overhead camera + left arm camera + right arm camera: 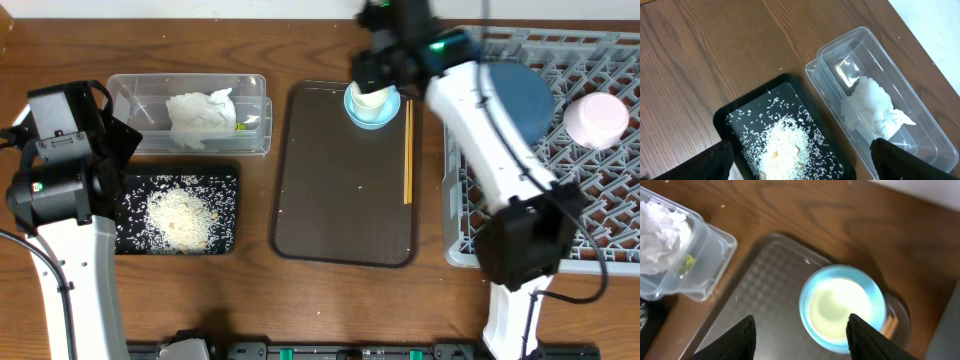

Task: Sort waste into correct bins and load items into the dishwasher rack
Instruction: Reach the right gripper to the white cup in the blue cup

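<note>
The robot's right gripper should next load the white cup tipped into the rack (600, 215), so it needs to grab the cup inside the light-blue bowl (372, 107) by the cup's left rim.
The small light-blue bowl (372, 107) sits at the far end of the dark brown serving tray (345, 215); in the right wrist view it (842, 307) lies just ahead of my open right gripper (800, 342). Wooden chopsticks (408, 150) lie along the tray's right edge. The large dark-blue bowl (520, 100) and white-pinkish bowl (596, 119) rest in the grey rack (600, 215). The clear tub (130, 95) holds the white napkin (200, 118) and a bit of wrapper (241, 125). Rice (180, 215) lies in the black tray (225, 185). My left gripper (800, 172) is open above the rice (785, 150).
The wooden table (300, 40) surrounds everything. The clear tub (920, 100) and black tray (725, 117) stand side by side at the left. My right arm (490, 150) stretches across the rack's left edge.
</note>
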### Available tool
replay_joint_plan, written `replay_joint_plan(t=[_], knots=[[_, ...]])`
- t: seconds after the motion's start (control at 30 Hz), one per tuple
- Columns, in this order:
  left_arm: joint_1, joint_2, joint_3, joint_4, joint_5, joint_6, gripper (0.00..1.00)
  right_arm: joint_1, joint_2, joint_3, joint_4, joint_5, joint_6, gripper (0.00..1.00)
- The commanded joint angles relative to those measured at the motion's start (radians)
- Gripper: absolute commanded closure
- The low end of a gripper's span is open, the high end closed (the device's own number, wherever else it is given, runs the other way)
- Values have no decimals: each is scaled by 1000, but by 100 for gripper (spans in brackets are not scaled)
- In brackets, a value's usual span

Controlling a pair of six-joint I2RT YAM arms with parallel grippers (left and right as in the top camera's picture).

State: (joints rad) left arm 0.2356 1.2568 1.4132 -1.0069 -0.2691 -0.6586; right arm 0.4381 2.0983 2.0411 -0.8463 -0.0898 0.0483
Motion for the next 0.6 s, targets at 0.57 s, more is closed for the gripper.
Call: replay_joint_plan(t=[0.57], knots=[[5, 4, -3, -2, -20, -13, 10, 119, 232, 28, -5, 394, 71, 60]])
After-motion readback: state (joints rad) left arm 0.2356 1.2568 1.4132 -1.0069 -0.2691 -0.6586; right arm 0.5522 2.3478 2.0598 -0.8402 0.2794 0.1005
